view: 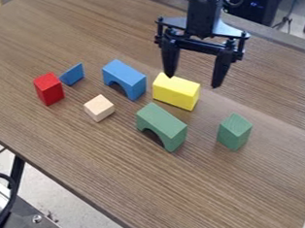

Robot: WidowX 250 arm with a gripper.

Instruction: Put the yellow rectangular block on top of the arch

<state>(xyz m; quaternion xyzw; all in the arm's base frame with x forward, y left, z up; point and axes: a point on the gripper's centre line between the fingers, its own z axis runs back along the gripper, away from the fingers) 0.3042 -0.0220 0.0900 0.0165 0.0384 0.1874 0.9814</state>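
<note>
My gripper will next take hold of the long sides of the yellow rectangular block (175, 92). Then it can set the block on top of the arch.
The black gripper (193, 79) hangs over the upper right of the table, its two fingers spread wide and nothing between them. Below and slightly left of it lies the yellow rectangular block (175, 92), with the left fingertip at or just above the block's upper left end; whether they touch I cannot tell. Two arches stand on the table: a blue arch (125, 78) to the left of the yellow block, and a green arch (162, 125) in front of it. Both have bare tops.
A red block (49, 88) and a blue triangular piece (72, 74) are at the left. A small natural wood cube (99, 108) sits between the red block and green arch. At the right stands a green block (234, 132). The wooden table (205, 195) has its front edge at lower left.
</note>
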